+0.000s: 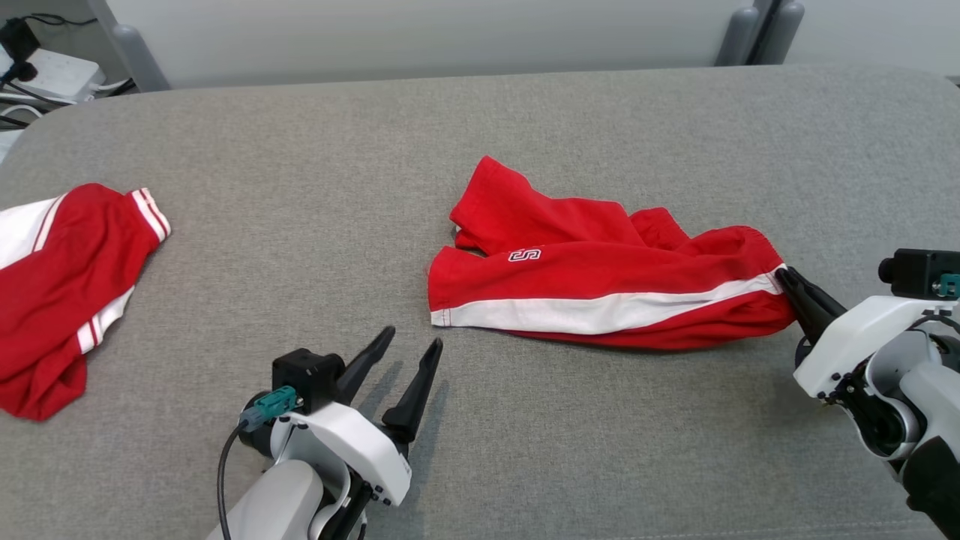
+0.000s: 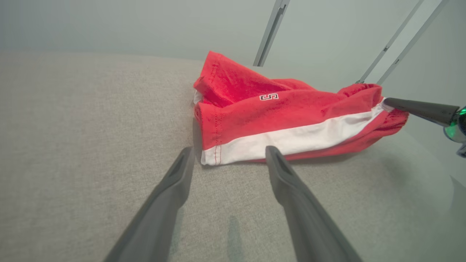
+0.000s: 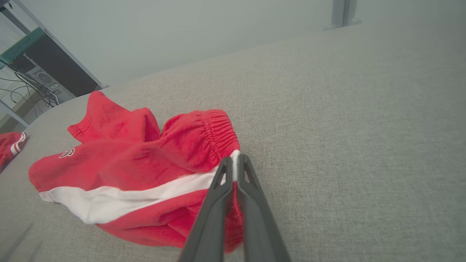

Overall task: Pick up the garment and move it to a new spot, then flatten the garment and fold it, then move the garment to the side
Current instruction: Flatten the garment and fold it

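The crumpled shorts have a corner that sticks out at their edge, so my left gripper will next grab them by their white-striped hem corner point(image 1: 441, 316) point(image 2: 210, 157).
A pair of red shorts point(image 1: 600, 281) with a white side stripe and a small letter logo lies crumpled in the middle of the grey cushioned surface point(image 1: 525, 450). My right gripper point(image 1: 784, 276) is shut on the shorts' elastic waistband at their right end; in the right wrist view the gripper point(image 3: 233, 162) pinches the white stripe at the waistband point(image 3: 218, 131). My left gripper point(image 1: 411, 343) stands open just short of the shorts' lower left leg hem, fingers apart and nothing between them. In the left wrist view the hem corner point(image 2: 213, 158) lies just past the open gripper point(image 2: 228, 153).
A second red and white garment point(image 1: 60, 285) lies bunched at the surface's left edge. Beyond the far edge are a pale wall, grey posts point(image 1: 757, 30) and a power strip with cables point(image 1: 45, 75) at the back left.
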### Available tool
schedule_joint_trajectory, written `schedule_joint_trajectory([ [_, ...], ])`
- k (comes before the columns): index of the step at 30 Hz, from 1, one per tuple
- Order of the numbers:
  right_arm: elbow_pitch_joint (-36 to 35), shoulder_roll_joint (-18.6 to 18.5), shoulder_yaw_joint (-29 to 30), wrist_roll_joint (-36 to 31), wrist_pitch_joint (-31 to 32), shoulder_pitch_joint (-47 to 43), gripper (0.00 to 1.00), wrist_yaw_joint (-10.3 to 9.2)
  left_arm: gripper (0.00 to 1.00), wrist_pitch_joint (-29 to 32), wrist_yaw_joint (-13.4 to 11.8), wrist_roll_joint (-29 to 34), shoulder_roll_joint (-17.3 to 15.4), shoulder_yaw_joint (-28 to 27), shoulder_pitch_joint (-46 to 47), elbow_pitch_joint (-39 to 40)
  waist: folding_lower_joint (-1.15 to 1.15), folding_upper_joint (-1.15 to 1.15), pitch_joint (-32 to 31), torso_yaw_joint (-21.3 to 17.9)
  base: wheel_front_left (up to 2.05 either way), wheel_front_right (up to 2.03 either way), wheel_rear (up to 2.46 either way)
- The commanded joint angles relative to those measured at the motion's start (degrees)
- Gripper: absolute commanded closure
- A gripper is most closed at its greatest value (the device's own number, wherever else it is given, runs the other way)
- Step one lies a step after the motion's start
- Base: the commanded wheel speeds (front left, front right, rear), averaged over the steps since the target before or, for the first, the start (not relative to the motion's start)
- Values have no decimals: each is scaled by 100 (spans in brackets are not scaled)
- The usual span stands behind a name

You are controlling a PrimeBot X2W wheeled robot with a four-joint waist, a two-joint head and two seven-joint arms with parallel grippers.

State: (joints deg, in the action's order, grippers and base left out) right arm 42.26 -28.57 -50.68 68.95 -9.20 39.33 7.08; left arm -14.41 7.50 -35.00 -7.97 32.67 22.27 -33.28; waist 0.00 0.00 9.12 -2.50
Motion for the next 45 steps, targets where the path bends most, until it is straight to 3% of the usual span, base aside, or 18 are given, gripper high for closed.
schedule_joint_trajectory([
  [1, -14, -69, -18, -29, -99, -99, 100, 41, 0, -59, -1, -98, -116, -88, 252, 1, 0, 0, 50, -48, 0, 0, 0],
  [6, 33, 106, -1, -45, -192, -48, 100, 41, 0, -59, -1, -580, -256, 340, 679, -447, 0, 0, 231, -157, 0, 0, 0],
  [13, 2, 247, -79, -153, -230, 88, 100, 41, 0, -59, -1, -598, -408, 841, 1044, -746, 0, 0, 499, -310, 0, 0, 0],
  [33, -121, 406, -166, -229, -281, 378, 100, 41, 2, -59, -1, -567, -579, 1085, 1495, -716, 0, 0, 929, -581, 0, 0, 0],
  [34, -116, 410, -165, -226, -286, 383, 100, 41, 17, -59, -1, -589, -588, 1103, 1500, -687, 0, 0, 938, -587, 0, 0, 0],
  [35, -112, 414, -164, -224, -291, 386, 100, 41, 57, -59, -1, -602, -601, 1134, 1506, -673, 0, 0, 946, -593, 0, 0, 0],
  [37, -102, 422, -163, -225, -303, 395, 100, 41, 100, -59, -1, -643, -622, 1197, 1518, -630, 0, 0, 960, -601, 0, 0, 0],
  [45, -135, 405, -146, -217, -392, 392, 100, 41, 100, -59, -1, -1009, -758, 1302, 1468, -200, 0, 0, 882, -505, 0, 0, 0],
])
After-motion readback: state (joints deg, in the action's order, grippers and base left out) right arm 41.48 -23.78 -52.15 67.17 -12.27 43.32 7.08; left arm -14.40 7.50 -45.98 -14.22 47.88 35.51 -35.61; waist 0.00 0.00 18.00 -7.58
